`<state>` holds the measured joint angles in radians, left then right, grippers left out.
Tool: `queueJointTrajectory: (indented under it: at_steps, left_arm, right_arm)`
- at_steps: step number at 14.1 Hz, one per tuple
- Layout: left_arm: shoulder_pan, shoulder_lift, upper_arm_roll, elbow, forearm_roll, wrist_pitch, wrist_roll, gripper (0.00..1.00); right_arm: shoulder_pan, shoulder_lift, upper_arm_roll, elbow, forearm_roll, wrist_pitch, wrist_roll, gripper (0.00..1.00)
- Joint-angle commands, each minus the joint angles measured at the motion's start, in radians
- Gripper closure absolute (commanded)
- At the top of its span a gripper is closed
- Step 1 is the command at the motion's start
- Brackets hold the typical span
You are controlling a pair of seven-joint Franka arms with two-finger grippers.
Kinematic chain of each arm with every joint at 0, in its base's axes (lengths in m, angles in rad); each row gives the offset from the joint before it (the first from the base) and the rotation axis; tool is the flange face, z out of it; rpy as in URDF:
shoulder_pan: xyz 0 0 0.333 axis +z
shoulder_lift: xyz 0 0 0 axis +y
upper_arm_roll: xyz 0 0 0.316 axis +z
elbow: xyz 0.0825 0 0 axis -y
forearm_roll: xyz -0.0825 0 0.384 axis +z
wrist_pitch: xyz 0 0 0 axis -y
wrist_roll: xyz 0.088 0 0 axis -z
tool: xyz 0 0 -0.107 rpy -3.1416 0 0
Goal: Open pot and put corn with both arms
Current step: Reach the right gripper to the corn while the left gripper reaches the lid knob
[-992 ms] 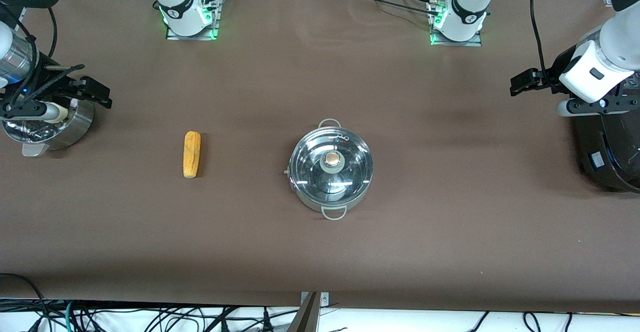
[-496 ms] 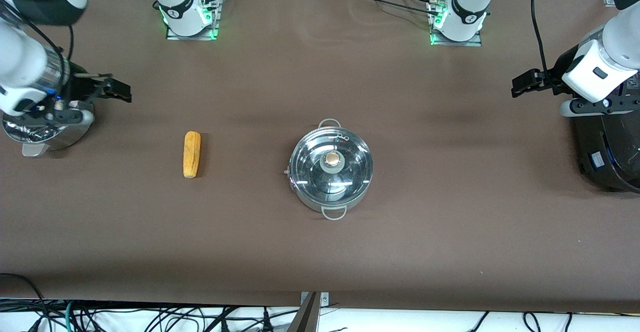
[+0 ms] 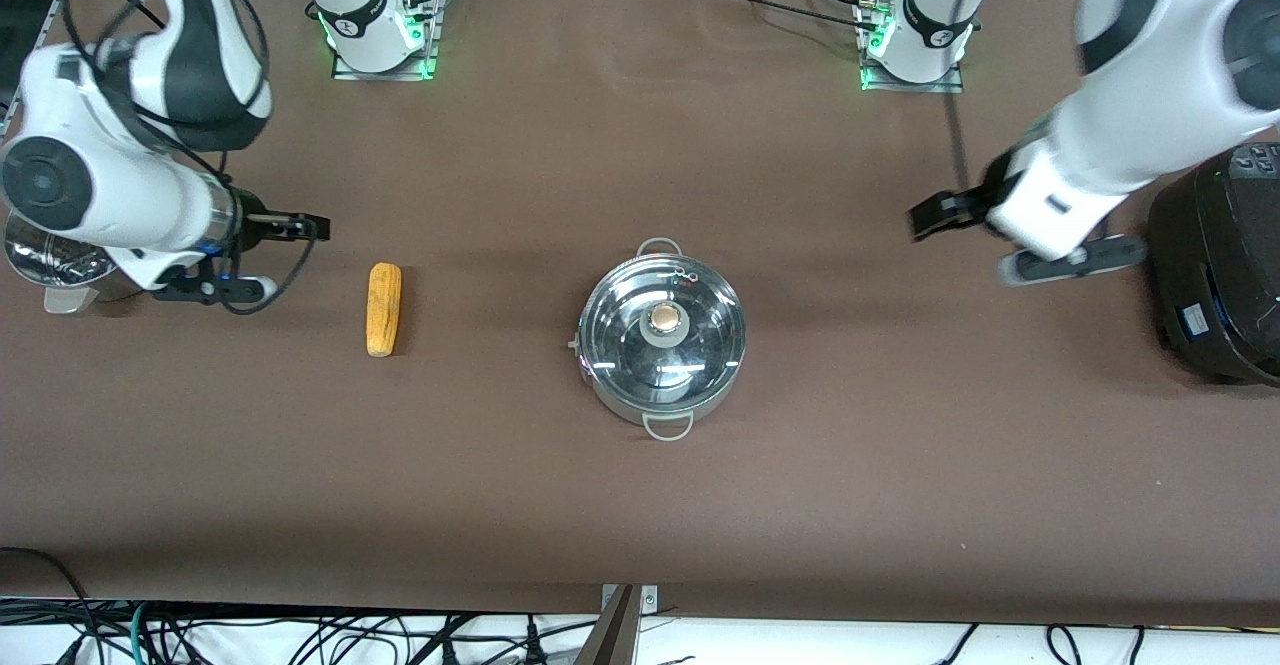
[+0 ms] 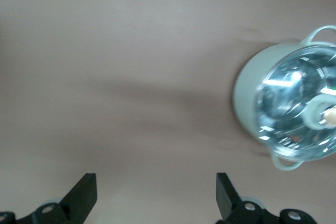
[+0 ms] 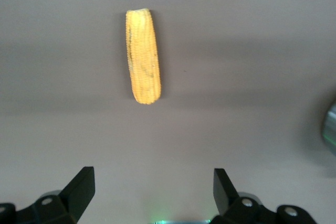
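The robot's left gripper should open the pot for the corn next, so it should grab the glass lid by its tan knob.
The shiny steel pot stands mid-table with its glass lid and tan knob on. It also shows in the left wrist view. The yellow-orange corn lies on the brown table toward the right arm's end, and shows in the right wrist view. My right gripper is open and empty, over bare table beside the corn. My left gripper is open and empty, over bare table between the pot and the black cooker.
A big black cooker stands at the left arm's end of the table. A smaller steel steamer pot stands at the right arm's end, mostly hidden by the right arm. The arm bases stand along the table's back edge.
Both grippers have swung in from the table's ends toward the middle: the right one from over the steamer pot toward the corn, the left one from the cooker toward the pot.
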<state>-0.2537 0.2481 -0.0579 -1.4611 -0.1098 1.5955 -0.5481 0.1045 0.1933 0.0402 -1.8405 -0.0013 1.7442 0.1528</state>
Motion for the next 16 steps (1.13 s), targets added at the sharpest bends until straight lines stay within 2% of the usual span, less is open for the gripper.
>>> queueJointTrajectory:
  at_steps: [1, 3, 6, 7, 10, 12, 15, 16]
  left_arm:
    - [-0.137, 0.147, 0.004, 0.128, -0.010, 0.077, -0.247, 0.00]
    - [-0.220, 0.239, 0.006, 0.178, -0.008, 0.147, -0.367, 0.00]
    - [-0.337, 0.437, 0.044, 0.407, 0.004, 0.153, -0.495, 0.00]
    - [-0.349, 0.465, 0.046, 0.427, 0.004, 0.162, -0.503, 0.00]
    - [-0.367, 0.508, 0.046, 0.426, 0.007, 0.236, -0.545, 0.00]
    - [-0.374, 0.542, 0.043, 0.424, 0.051, 0.283, -0.556, 0.00]
    - [-0.386, 0.565, 0.044, 0.424, 0.056, 0.305, -0.578, 0.00]
    - [-0.384, 0.565, 0.044, 0.423, 0.056, 0.311, -0.576, 0.00]
  right_arm:
    - [0.001, -0.068, 0.040, -0.201, -0.017, 0.215, 0.027, 0.00]
    - [0.001, -0.054, 0.041, -0.276, -0.017, 0.390, 0.036, 0.00]
    - [0.001, 0.035, 0.038, -0.283, -0.064, 0.506, 0.057, 0.00]
    - [0.001, 0.082, 0.038, -0.298, -0.077, 0.579, 0.094, 0.00]
    - [0.001, 0.103, 0.035, -0.341, -0.137, 0.667, 0.126, 0.00]
    - [0.001, 0.132, 0.035, -0.374, -0.140, 0.765, 0.177, 0.00]
    - [0.001, 0.156, 0.035, -0.425, -0.141, 0.879, 0.177, 0.00]
    - [0.001, 0.159, 0.035, -0.424, -0.141, 0.879, 0.174, 0.07]
